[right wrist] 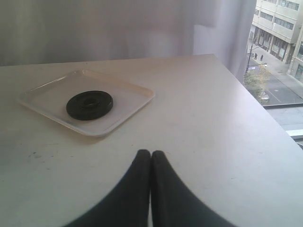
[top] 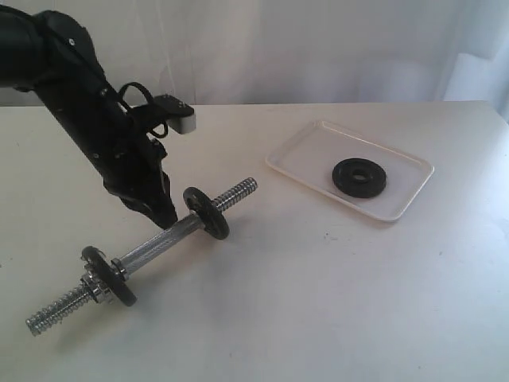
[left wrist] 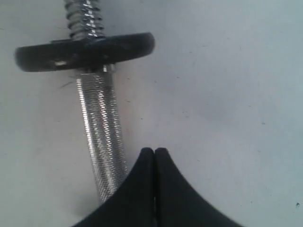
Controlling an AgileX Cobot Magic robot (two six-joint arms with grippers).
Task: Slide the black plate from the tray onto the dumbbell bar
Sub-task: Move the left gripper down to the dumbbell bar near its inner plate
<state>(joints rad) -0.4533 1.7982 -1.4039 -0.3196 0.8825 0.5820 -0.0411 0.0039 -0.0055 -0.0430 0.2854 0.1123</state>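
The black discs are wide and round, so the robot's left gripper needs to take hold of the dumbbell bar by its slim knurled middle (top: 161,244) next.
The black plate (top: 359,177) (right wrist: 89,104) lies flat inside the white tray (top: 302,147) (right wrist: 132,99) at the back right of the table. The chrome dumbbell bar (top: 155,245) (left wrist: 100,137) lies diagonally at the front left, with one small black disc (top: 206,212) (left wrist: 85,51) past the knurled middle and a second disc (top: 111,274) with a silver collar near the other end. My left gripper (top: 169,216) (left wrist: 154,151) is shut and empty, its tips just beside the knurled middle. My right gripper (right wrist: 150,154) is shut and empty above bare table, apart from the tray; it does not show in the exterior view.
The table's right edge (right wrist: 265,113) runs close to the right gripper, with a window and street beyond. The left arm (top: 87,103) leans in from the upper left. A white curtain hangs behind the table.
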